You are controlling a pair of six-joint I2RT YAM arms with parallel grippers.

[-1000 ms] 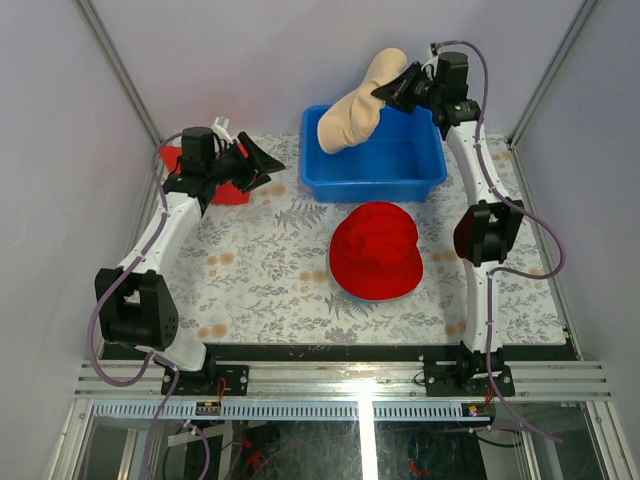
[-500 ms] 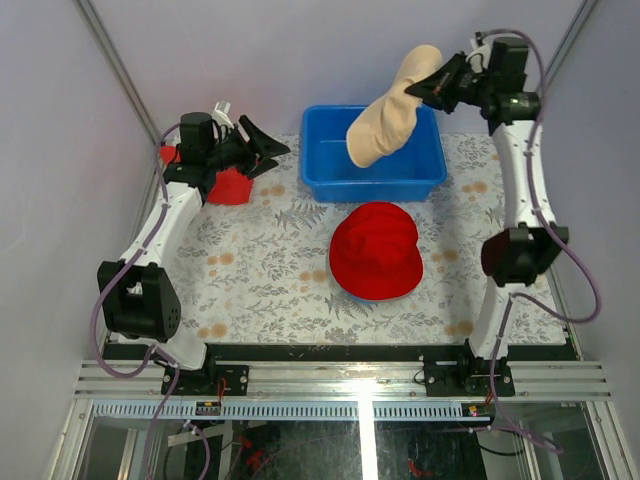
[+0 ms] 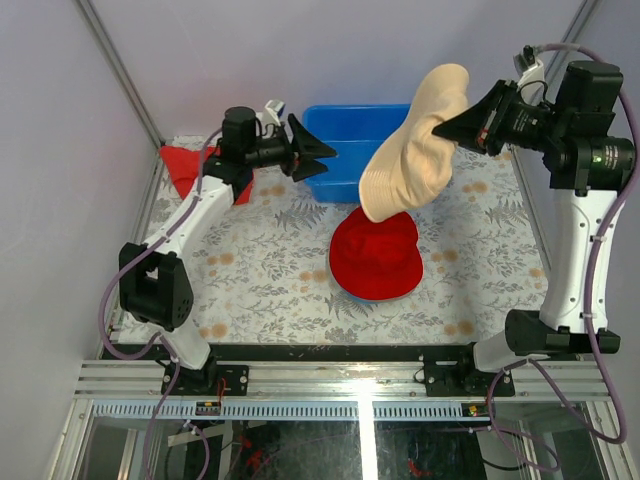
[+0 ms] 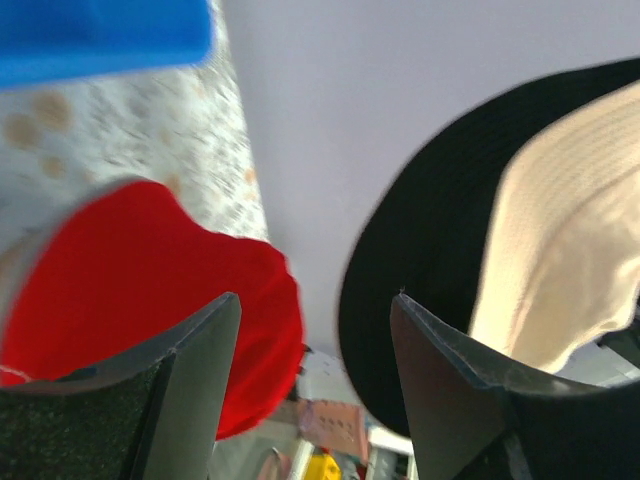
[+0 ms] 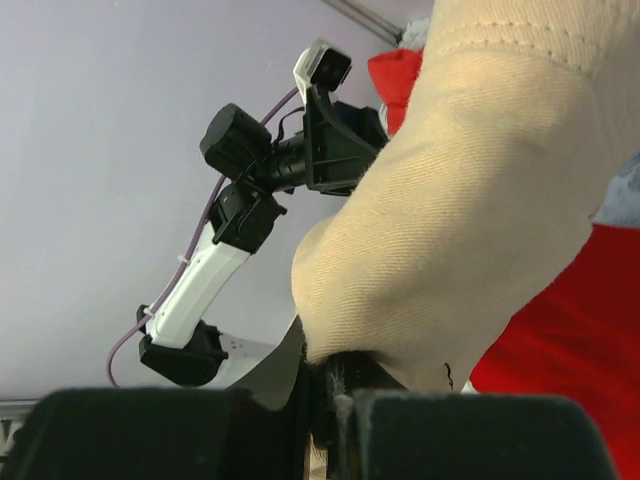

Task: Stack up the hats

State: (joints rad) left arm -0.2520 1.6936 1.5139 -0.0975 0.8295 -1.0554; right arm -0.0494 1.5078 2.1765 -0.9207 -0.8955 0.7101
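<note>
The peach-beige hat should next be grabbed by its free brim edge [image 3: 369, 203] with the left gripper, which leaves the hat's inside open to stack over the red hat [image 3: 375, 256].
My right gripper [image 3: 441, 128] is shut on the crown of the peach-beige hat [image 3: 412, 155] and holds it in the air, hanging above the far edge of the red hat [image 3: 375, 256], which lies on the patterned table. In the right wrist view the jaws [image 5: 335, 372] pinch the peach hat [image 5: 480, 190], with the red hat [image 5: 570, 330] below. My left gripper [image 3: 320, 160] is open and empty at the blue bin's left front corner. The left wrist view shows its open jaws [image 4: 316, 297] facing the red hat [image 4: 130, 290] and the peach hat [image 4: 560, 250], whose inside looks dark. The blue hat's edge shows under the red hat, and the grey-khaki hat is out of view.
A blue plastic bin [image 3: 350, 125] stands at the back middle of the table, with its edge in the left wrist view [image 4: 100, 35]. A flat red cloth [image 3: 185, 165] lies at the far left. Grey walls close in the back and sides.
My right arm has lifted the peach hat out of the bin and swung it forward over the red hat. My left arm has moved right, from the red cloth to the bin.
</note>
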